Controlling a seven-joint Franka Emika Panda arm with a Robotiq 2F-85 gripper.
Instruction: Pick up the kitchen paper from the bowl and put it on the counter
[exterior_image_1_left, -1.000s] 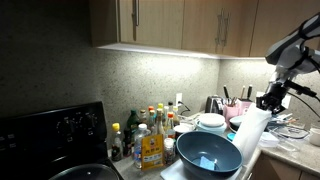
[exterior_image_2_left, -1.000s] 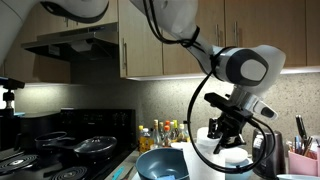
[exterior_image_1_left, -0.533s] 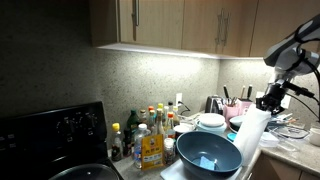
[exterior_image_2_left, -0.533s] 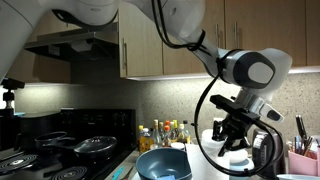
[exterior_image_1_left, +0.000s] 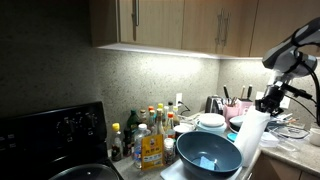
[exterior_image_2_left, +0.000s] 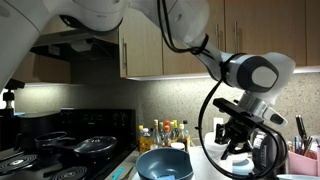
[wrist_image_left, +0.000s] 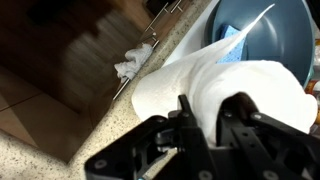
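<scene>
The tilted lower end of the kitchen paper (exterior_image_1_left: 252, 131) reaches the counter beside the bowl, and the paper would settle there, so the gripper needs to let go of the paper now.
My gripper (exterior_image_1_left: 268, 102) is shut on the kitchen paper (exterior_image_1_left: 252, 131), a thick white roll that hangs tilted from the jaws just beside the bowl's rim. In the wrist view the roll (wrist_image_left: 240, 85) fills the space between the black fingers (wrist_image_left: 213, 118). The large dark blue-grey bowl (exterior_image_1_left: 208, 154) stands on a white board on the speckled counter (exterior_image_1_left: 290, 155) with a small light scrap inside; it also shows in an exterior view (exterior_image_2_left: 160, 164) and in the wrist view (wrist_image_left: 262, 28). My gripper (exterior_image_2_left: 233, 137) covers only the top end of the roll (exterior_image_2_left: 222, 163) in that exterior view.
Stacked white dishes (exterior_image_1_left: 211, 123) stand behind the bowl. Several bottles (exterior_image_1_left: 148, 134) crowd the counter beside the black stove (exterior_image_1_left: 50, 132). A utensil holder (exterior_image_1_left: 238, 108) and clutter lie at the back. A crumpled white cloth (wrist_image_left: 132, 63) hangs on a cabinet handle below the counter edge.
My gripper with the roll has shifted slightly away from the bowl, sideways along the counter. Nothing else has moved.
</scene>
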